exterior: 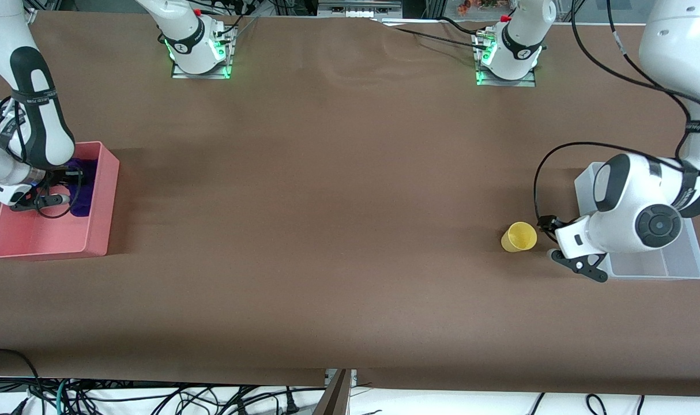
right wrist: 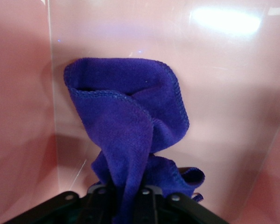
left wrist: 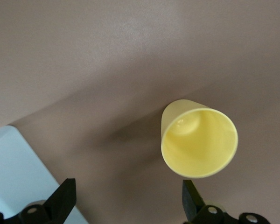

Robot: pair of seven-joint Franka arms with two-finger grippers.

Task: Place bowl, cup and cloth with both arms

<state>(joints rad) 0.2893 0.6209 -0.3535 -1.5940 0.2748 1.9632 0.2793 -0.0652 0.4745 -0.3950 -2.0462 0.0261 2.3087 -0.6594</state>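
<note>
I should reach the yellow cup with my left gripper and grab its rim, to put the cup in the clear bin.
The yellow cup stands on the brown table beside the clear bin, its mouth up. My left gripper is low next to it, open, with nothing between its fingers. In the left wrist view the cup sits just off one fingertip of the left gripper. The purple cloth hangs into the pink bin. My right gripper is inside that bin, shut on the cloth. The bowl is out of view.
The pink bin sits at the right arm's end of the table and the clear bin at the left arm's end, partly under the left arm. Both arm bases stand along the table's edge farthest from the front camera.
</note>
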